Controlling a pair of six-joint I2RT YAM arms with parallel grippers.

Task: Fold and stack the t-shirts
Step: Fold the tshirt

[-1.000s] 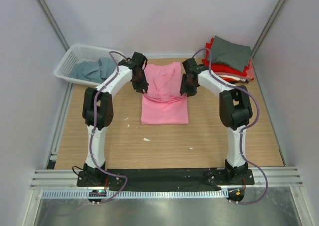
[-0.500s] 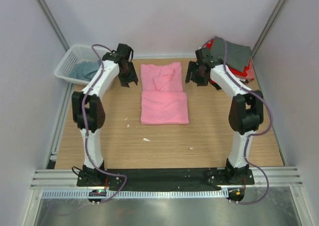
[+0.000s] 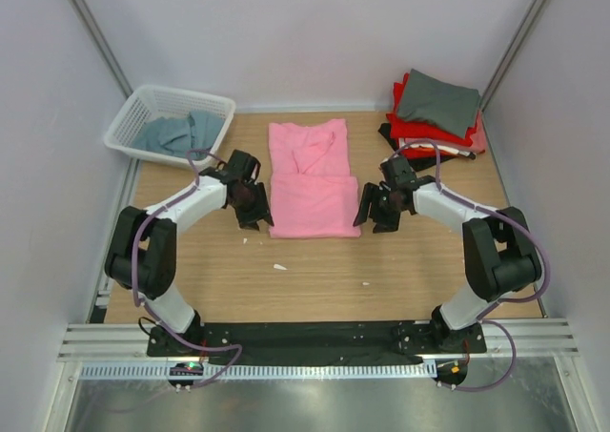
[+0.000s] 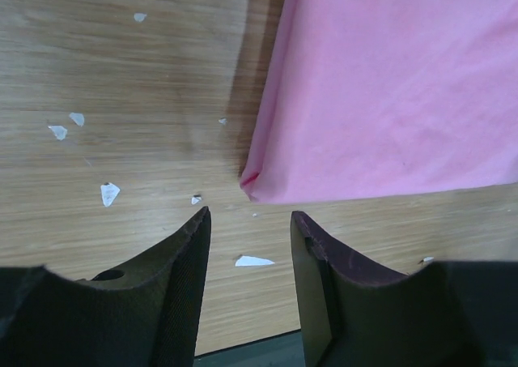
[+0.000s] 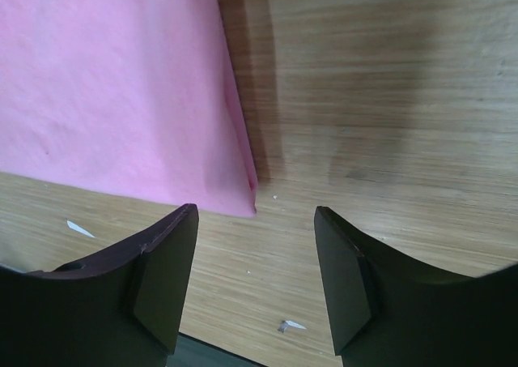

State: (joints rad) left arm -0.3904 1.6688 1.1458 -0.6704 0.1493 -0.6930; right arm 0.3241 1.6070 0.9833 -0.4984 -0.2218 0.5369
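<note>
My right gripper grabs the pink t-shirt's near corner [image 3: 358,234] [image 5: 248,205] next, opposite my left gripper's corner, to fold the doubled part over evenly.
The pink t-shirt [image 3: 313,179] lies folded lengthwise on the wooden table, its near part doubled over. My left gripper [image 3: 259,215] is open and empty just off the shirt's near left corner [image 4: 252,182]. My right gripper [image 3: 367,215] is open and empty just off the near right corner [image 5: 247,201]. Both hover low over the table, not touching the cloth. A stack of folded shirts, grey [image 3: 440,100] on red [image 3: 424,130], sits at the back right. A grey-blue shirt [image 3: 176,133] lies in the basket.
The white lattice basket [image 3: 133,113] stands at the back left corner. Small white paper scraps [image 4: 109,193] lie on the wood near the shirt's left corner, one in front [image 3: 279,266]. Grey walls close in the table on three sides.
Both arms came back from the shirt's middle to its near corners. The far part of the shirt now lies folded flat and released.
</note>
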